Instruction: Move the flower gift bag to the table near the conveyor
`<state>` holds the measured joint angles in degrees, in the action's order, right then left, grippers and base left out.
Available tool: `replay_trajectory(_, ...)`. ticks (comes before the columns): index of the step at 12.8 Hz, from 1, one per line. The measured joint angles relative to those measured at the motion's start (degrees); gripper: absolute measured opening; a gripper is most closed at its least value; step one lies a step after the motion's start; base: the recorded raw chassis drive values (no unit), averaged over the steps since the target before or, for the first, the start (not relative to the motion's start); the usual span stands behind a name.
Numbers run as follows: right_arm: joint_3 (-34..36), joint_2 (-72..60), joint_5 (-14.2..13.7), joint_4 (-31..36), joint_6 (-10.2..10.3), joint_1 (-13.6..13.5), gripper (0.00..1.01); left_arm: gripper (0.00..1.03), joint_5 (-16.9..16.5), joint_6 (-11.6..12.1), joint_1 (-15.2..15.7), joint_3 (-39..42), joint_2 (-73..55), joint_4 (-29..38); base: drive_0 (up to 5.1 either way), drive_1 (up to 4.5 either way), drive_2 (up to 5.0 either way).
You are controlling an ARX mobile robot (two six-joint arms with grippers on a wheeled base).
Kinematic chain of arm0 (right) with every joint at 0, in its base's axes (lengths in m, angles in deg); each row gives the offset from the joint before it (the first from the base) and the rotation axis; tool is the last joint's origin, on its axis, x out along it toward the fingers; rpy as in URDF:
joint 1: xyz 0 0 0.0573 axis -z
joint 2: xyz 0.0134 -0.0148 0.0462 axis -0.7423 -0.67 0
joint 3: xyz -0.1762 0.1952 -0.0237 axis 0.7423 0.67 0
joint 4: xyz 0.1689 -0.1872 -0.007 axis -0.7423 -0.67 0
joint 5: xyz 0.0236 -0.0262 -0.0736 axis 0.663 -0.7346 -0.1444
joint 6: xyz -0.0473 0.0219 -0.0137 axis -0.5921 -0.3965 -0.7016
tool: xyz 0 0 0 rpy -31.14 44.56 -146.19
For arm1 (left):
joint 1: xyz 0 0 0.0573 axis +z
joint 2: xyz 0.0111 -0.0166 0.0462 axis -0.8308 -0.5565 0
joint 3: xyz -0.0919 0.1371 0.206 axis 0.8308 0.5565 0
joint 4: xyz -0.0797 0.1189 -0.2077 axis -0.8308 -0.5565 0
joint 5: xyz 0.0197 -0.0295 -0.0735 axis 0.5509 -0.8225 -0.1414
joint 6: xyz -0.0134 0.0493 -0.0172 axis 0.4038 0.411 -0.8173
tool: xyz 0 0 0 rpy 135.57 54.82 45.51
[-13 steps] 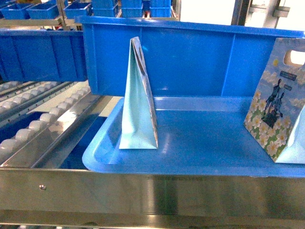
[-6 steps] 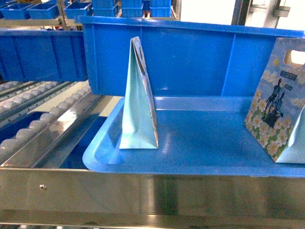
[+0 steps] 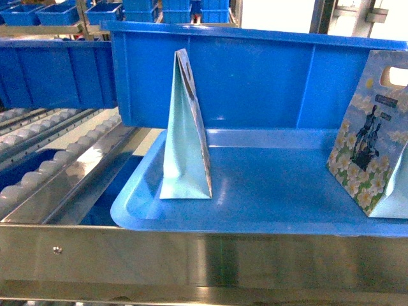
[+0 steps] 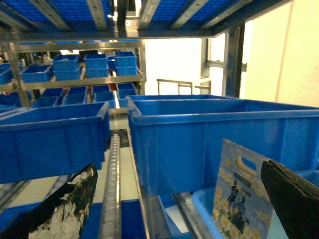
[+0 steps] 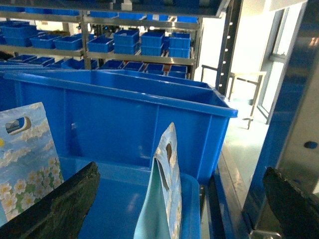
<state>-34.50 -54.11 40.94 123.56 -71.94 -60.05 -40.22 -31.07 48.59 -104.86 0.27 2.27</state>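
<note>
The edge-on gift bag spreads out wide at its base (image 3: 186, 185) and gets narrower toward the top, so my right gripper will pinch the gift bag by its thin top edge (image 3: 182, 58) next.
Two flower gift bags stand upright in a shallow blue tray (image 3: 191, 220). One gift bag (image 3: 185, 137) is edge-on at the tray's left. The other gift bag (image 3: 371, 143) shows its daisy print at the right edge. No gripper shows in the head view. My left gripper (image 4: 174, 204) is open, and a flower gift bag (image 4: 241, 196) stands ahead of it, near its right finger (image 4: 294, 199). My right gripper (image 5: 174, 206) is open too, with an edge-on gift bag (image 5: 167, 194) ahead between its fingers and apart from them. Conveyor rollers (image 3: 51, 162) slope at the left. The table is out of view.
A tall blue bin (image 3: 255, 76) stands right behind the tray. A steel rack rail (image 3: 204, 258) crosses in front of it. More blue bins (image 4: 55, 139) fill the lanes and shelves to the left and behind. A steel post (image 5: 294, 124) rises at the right.
</note>
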Motion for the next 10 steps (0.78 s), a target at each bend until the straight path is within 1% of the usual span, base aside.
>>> replay_trajectory(1,-2.3,-3.1,1.4,-0.6,0.5,0.5,0.98,0.98,1.1,0.2,-2.8,-2.8,-3.8,1.0,0.0,0.00,0.0)
replay_trajectory(2,-6.9,-8.9,4.1,-0.4,1.5,1.4,0.98,0.98,3.2,0.9,-7.8,-8.8,-10.2,1.3,0.0,0.00,0.0)
replay_trajectory(3,-11.4,-13.2,6.3,-1.6,2.3,2.1,0.98,0.98,4.8,1.8,-11.3,-13.6,-15.1,1.2,0.0,0.00,0.0)
replay_trajectory(4,-26.2,-26.4,12.6,-9.3,3.3,3.5,0.98,0.98,10.2,3.7,-18.1,-20.7,-23.2,-0.7,0.0,0.00,0.0)
replay_trajectory(5,-32.0,-33.5,12.6,-16.3,2.8,5.4,0.98,0.98,10.4,4.3,-17.7,-20.7,-23.1,-0.6,0.0,0.00,0.0)
replay_trajectory(6,-32.4,-35.0,12.8,-18.5,2.8,5.6,0.98,0.98,10.4,4.3,-17.8,-20.7,-23.1,-0.5,0.0,0.00,0.0)
replay_trajectory(7,-32.4,-36.1,12.9,-19.1,2.3,5.8,0.98,0.98,10.4,4.3,-17.8,-20.7,-23.1,-0.6,0.0,0.00,0.0)
replay_trajectory(10,-33.0,-39.4,13.6,-19.1,2.5,5.9,0.98,0.98,10.4,4.3,-17.8,-20.7,-23.1,-0.5,0.0,0.00,0.0)
